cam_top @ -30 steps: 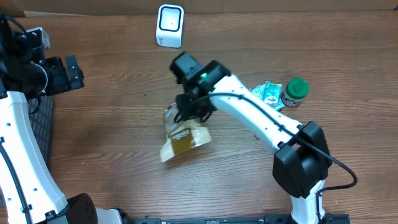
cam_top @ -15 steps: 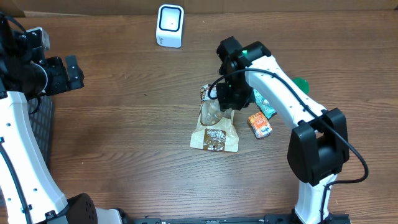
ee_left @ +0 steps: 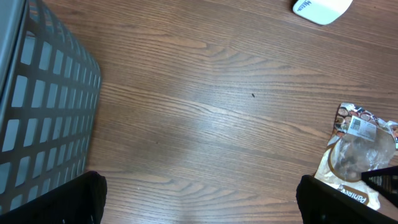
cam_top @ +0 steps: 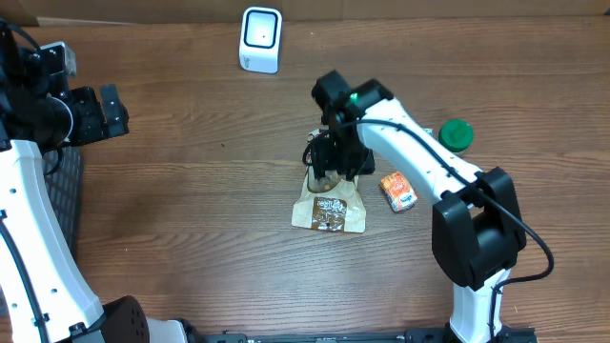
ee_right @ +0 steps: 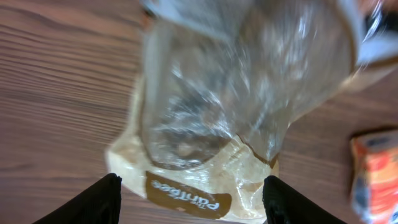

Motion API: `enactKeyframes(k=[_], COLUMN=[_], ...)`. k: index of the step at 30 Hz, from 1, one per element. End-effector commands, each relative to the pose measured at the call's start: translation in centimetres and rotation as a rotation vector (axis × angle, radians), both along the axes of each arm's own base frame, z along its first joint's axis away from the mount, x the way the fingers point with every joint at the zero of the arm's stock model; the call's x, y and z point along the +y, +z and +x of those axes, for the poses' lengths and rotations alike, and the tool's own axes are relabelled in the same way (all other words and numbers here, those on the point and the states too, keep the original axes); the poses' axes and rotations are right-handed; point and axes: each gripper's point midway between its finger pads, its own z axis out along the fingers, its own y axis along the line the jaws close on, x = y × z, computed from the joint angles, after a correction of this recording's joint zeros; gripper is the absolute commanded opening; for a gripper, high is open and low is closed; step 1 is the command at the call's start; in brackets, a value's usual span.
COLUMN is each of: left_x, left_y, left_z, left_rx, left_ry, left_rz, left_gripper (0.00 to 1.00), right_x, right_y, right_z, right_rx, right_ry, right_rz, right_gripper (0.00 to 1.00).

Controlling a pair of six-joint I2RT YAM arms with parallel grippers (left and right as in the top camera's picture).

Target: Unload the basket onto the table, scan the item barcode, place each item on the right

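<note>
The snack bag should stay scannable, with its barcode uncovered, so my right gripper will next grab the bag by its clear middle [ee_left: 360,155], away from the white barcode sticker [ee_left: 360,126].
The item is a tan and clear snack bag [cam_top: 330,208] with a brown label, lying flat on the table a little right of centre. The left wrist view shows a white barcode sticker [ee_left: 360,126] near the top end of the bag [ee_left: 356,163]. My right gripper [cam_top: 331,164] hangs just above that end, open. In the right wrist view the bag [ee_right: 211,124] lies below my right gripper [ee_right: 193,200], between the spread fingers and not pinched. The white scanner [cam_top: 260,39] stands at the far edge. My left gripper [cam_top: 118,110] stays open at the far left, away from the bag.
An orange packet [cam_top: 398,191] lies right of the bag, and a green-lidded jar [cam_top: 456,135] stands beyond it. A grey mesh basket [ee_left: 37,106] sits at the left edge beside my left gripper [ee_left: 202,202]. The scanner [ee_left: 320,7] shows at the top of the left wrist view.
My right arm carried the bag rightward from the table's middle, set it down flat, and its jaws went from shut on the bag to open. The left arm has not moved.
</note>
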Motion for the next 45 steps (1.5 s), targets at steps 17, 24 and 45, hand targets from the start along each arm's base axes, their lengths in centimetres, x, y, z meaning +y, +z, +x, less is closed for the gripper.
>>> enactKeyframes(k=[17,24,45], left_x=[0.1,0.1,0.1], left_y=[0.3,0.3,0.3], left_z=[0.1,0.2,0.1], left_rx=[-0.011,-0.011,-0.011], left_ry=[-0.018,-0.018,-0.018], left_rz=[0.011,0.012,0.011], left_gripper=[1.00,1.00,1.00], right_x=[-2.2,-0.8,3.1], right_y=[-4.4,-6.4,-3.2], right_z=[1.1,1.0,3.6], right_rx=[0.072,0.091,-0.040], right_ry=[-0.127,-0.192,-0.095], right_rz=[0.287,0.464,0.629], right_gripper=[0.70,0.58,0.04])
